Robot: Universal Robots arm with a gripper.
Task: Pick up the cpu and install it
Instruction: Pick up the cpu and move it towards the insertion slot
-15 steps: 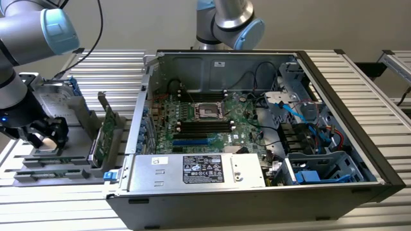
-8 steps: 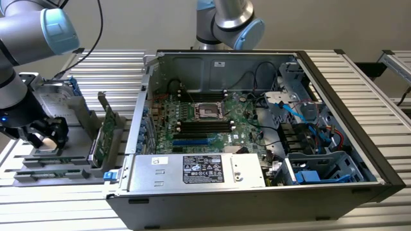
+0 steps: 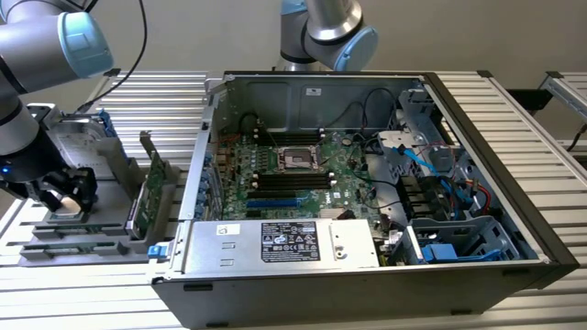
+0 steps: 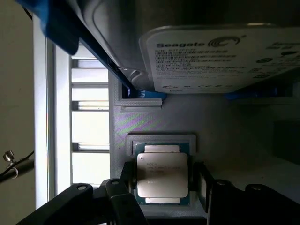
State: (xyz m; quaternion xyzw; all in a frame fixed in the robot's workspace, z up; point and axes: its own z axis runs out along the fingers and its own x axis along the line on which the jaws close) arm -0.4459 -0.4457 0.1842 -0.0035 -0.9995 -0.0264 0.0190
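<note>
The holder's raised rim leaves gaps for my fingers only midway along the cpu's opposite side edges, so my gripper should grab the cpu there next.
The cpu (image 4: 161, 174), a small square chip with a dull silver top, lies flat in a recess of the grey parts holder (image 4: 154, 119). My gripper (image 4: 164, 180) is open and low over it. One dark finger (image 4: 127, 176) stands on either side of the chip, with a small gap at each edge. In the exterior view the gripper (image 3: 66, 199) hangs over the holder (image 3: 101, 240) at the exterior view's left, with the cpu (image 3: 60, 202) showing pale between the fingers. The empty motherboard socket (image 3: 298, 159) sits inside the open computer case (image 3: 477, 172).
A silver hard drive (image 4: 215, 51) with a white label stands in the holder just beyond the cpu. A green circuit card (image 3: 151, 185) stands upright in the holder, at the edge next to the case. A second arm (image 3: 326, 34) reaches in behind the case. Cables and drive bays crowd the case's right side.
</note>
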